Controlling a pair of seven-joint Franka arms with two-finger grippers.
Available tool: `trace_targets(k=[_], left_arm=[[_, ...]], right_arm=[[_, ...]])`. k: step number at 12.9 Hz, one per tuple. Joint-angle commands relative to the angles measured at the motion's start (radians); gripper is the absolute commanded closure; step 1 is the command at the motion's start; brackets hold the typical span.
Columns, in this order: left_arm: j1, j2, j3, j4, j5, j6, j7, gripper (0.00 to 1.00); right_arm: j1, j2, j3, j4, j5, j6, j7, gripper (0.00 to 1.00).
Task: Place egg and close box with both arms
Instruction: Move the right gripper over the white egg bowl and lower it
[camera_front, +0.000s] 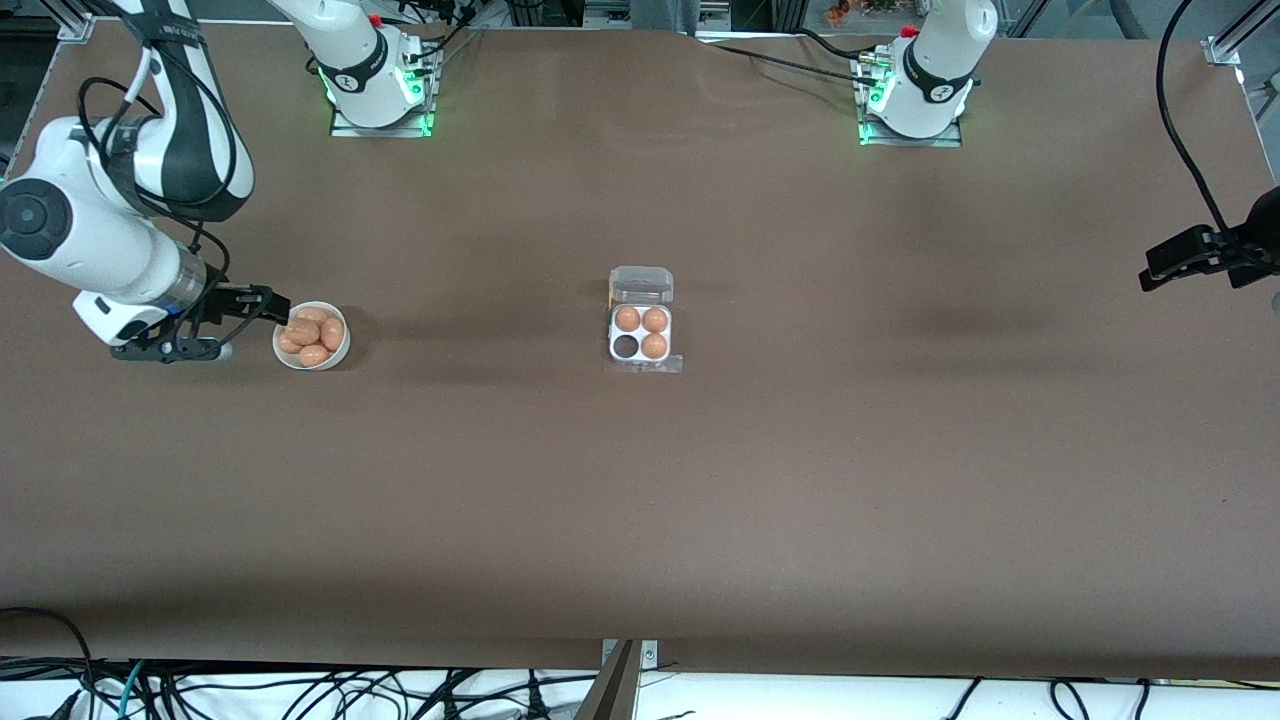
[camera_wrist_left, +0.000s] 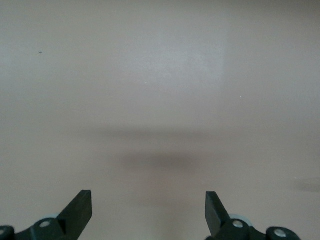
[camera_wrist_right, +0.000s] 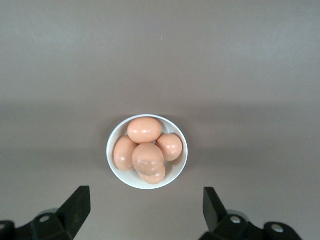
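Note:
My right gripper grips the bowl's topmost egg by its rounded sides next, to fill the box's empty cell (camera_front: 625, 347).
The box (camera_front: 641, 357) sits mid-table with its clear lid (camera_front: 641, 285) open. It holds three orange-brown eggs (camera_front: 654, 346), and one cell (camera_front: 626, 346) is empty. More eggs (camera_front: 303, 331) lie heaped in a round white bowl (camera_front: 341, 355) toward the right arm's end. My right gripper (camera_front: 255, 325) is open and empty, just beside the bowl. In the right wrist view the bowl (camera_wrist_right: 176, 172) and its eggs (camera_wrist_right: 148, 158) lie just ahead of the open gripper (camera_wrist_right: 146, 197). My left gripper (camera_front: 1170, 265) waits open over the left arm's end of the table. Its wrist view shows only bare table past the gripper (camera_wrist_left: 148, 200).
The brown table top (camera_front: 640, 500) spreads wide around the box. The arm bases (camera_front: 375, 90) stand at the table's edge farthest from the front camera. Cables (camera_front: 300, 690) hang along the edge nearest the camera.

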Motion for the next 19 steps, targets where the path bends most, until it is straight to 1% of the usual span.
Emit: trace_targets(k=[1,3,7,10,13,16,19], left_arm=[[0.001,-0.004,-0.003,0.018,-0.007,-0.032,0.024,0.00],[0.001,-0.004,-0.003,0.018,-0.007,-0.032,0.023,0.00],[0.001,-0.004,-0.005,0.018,-0.007,-0.032,0.024,0.00],[0.001,-0.005,0.000,0.018,-0.007,-0.032,0.027,0.00],[0.001,-0.004,-0.005,0.018,-0.005,-0.032,0.026,0.00],[0.001,-0.004,-0.002,0.022,-0.005,-0.032,0.027,0.00],[-0.005,-0.004,-0.002,0.028,-0.008,-0.032,0.018,0.00]], right_arm=[[-0.006,0.059,0.004,-0.020,0.066,0.057,-0.019,0.00],[-0.006,0.102,0.002,-0.019,0.071,0.089,-0.054,0.00],[-0.033,0.157,0.002,-0.008,0.074,0.091,-0.111,0.00],[-0.033,0.171,0.002,-0.008,0.074,0.091,-0.116,0.00],[-0.032,0.202,0.005,0.020,0.075,0.089,-0.116,0.00],[-0.032,0.207,0.008,0.032,0.077,0.089,-0.116,0.00],[-0.029,0.220,0.010,0.032,0.118,0.086,-0.116,0.02]])
